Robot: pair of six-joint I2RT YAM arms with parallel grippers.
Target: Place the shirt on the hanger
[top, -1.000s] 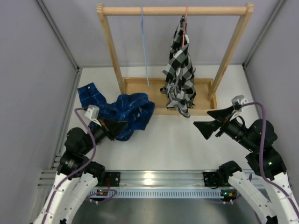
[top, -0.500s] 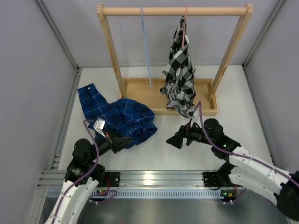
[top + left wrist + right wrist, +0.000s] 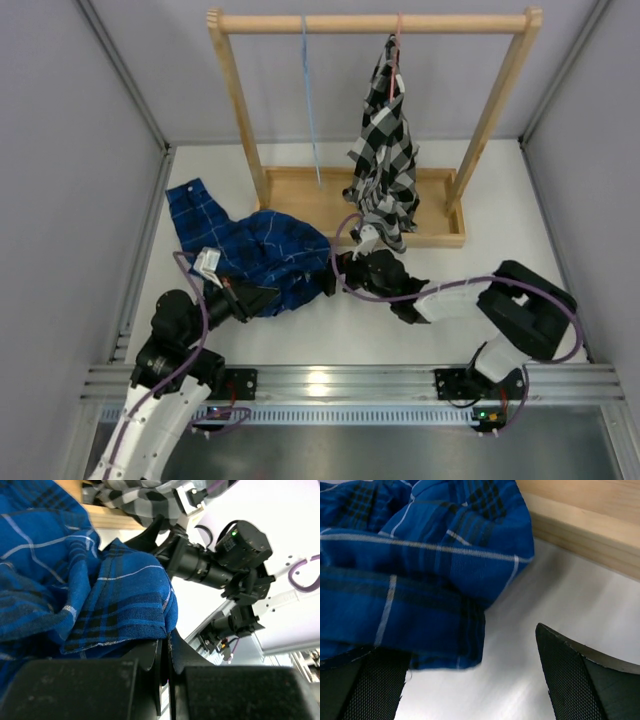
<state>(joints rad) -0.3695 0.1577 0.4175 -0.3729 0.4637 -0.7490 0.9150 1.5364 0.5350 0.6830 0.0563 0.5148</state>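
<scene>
Next, my right gripper grabs the shirt's free edge (image 3: 321,277) (image 3: 467,637), away from where my left gripper holds, to spread the shirt for the hanger.
The dark blue plaid shirt (image 3: 255,250) lies crumpled on the white table, left of centre. My left gripper (image 3: 268,297) is shut on the shirt's near hem (image 3: 145,622). My right gripper (image 3: 338,270) is open at the shirt's right edge, its fingers low over the table; the cloth edge (image 3: 445,630) lies at its left finger (image 3: 365,685). The light blue hanger (image 3: 311,100) hangs bare from the wooden rail (image 3: 375,22), left of middle.
A black-and-white checked shirt (image 3: 385,150) hangs on a pinkish-red hanger (image 3: 396,45) at the rail's middle. The wooden rack's base (image 3: 300,190) and posts stand behind the blue shirt. Grey walls close in both sides.
My right arm has swung left across the table, from the right side to the shirt's right edge. My left gripper has drawn the shirt's hem nearer and kept hold of it.
</scene>
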